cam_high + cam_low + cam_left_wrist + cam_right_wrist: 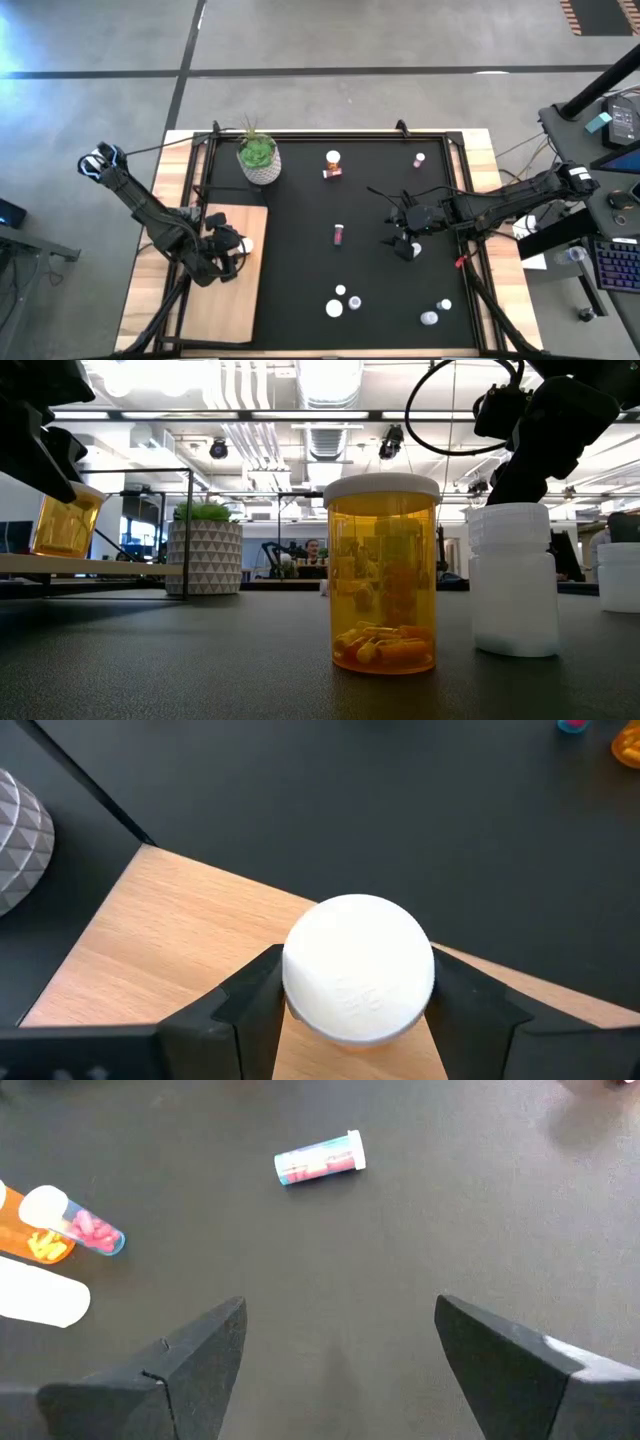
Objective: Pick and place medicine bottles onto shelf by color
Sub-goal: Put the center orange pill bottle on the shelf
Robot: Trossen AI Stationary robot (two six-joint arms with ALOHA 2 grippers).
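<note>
The upright white-capped bottle, low over the light-wood shelf board (228,290), would stand, so my left gripper needs to open its fingers.
My left gripper (238,246) is shut on an orange pill bottle with a white cap (358,968), over the light-wood shelf board (228,290) at the mat's left. In the low view the bottle (65,520) stands upright at the shelf (100,565). My right gripper (340,1350) is open and empty above the black mat, right of centre (405,238). A maroon bottle (339,234) lies on its side mid-mat and also shows in the right wrist view (320,1158). An orange bottle (333,158) and a pink one (333,173) are at the far middle. My left gripper pinches the bottle at its top, one finger (250,995) on each side of the white cap (300,990). The fingers come from above, pointing down. The bottle hangs upright below them, its base at or just above the shelf board; which, I cannot tell.
A white speckled pot with a green plant (258,158) stands at the mat's far left, close to the shelf. Several white bottles (340,300) and two more (437,312) stand near the front edge. A small bottle (419,159) is at the far right.
</note>
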